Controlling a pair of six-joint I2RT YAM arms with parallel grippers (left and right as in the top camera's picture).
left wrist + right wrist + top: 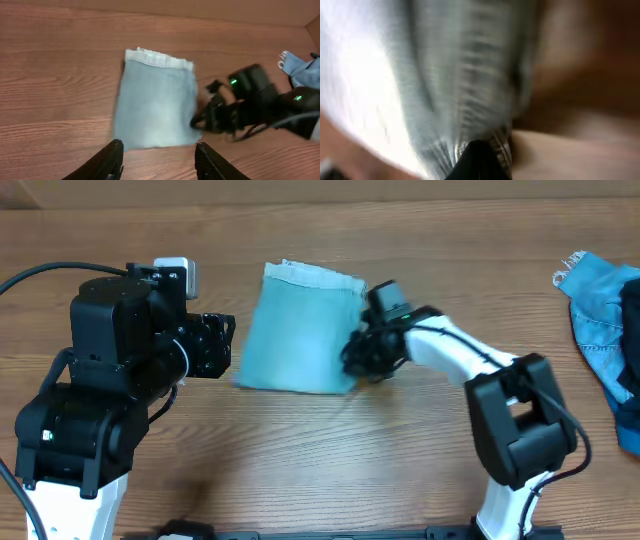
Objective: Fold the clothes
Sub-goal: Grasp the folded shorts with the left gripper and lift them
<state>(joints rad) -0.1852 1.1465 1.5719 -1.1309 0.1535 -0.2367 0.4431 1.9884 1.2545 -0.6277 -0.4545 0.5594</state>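
Note:
My left gripper grabs the folded garment by its near edge (pixel 295 389) next, opposite the frayed edge (pixel 315 275), to set the garment aside.
A pale light-blue folded denim garment (pixel 300 328) lies flat on the wooden table, its frayed white edge at the far side; it also shows in the left wrist view (pixel 156 107). My right gripper (pixel 356 360) is at the garment's right near corner. In the right wrist view, blurred denim (pixel 445 85) fills the frame around one dark finger (pixel 479 161), so it seems shut on the cloth's edge. My left gripper (pixel 159 159) is open and empty, just off the garment's left edge (pixel 222 345).
A heap of medium-blue denim with frayed white edges (pixel 608 310) lies at the table's right edge, also seen in the left wrist view (pixel 302 70). Bare wooden table (pixel 300 450) runs along the front.

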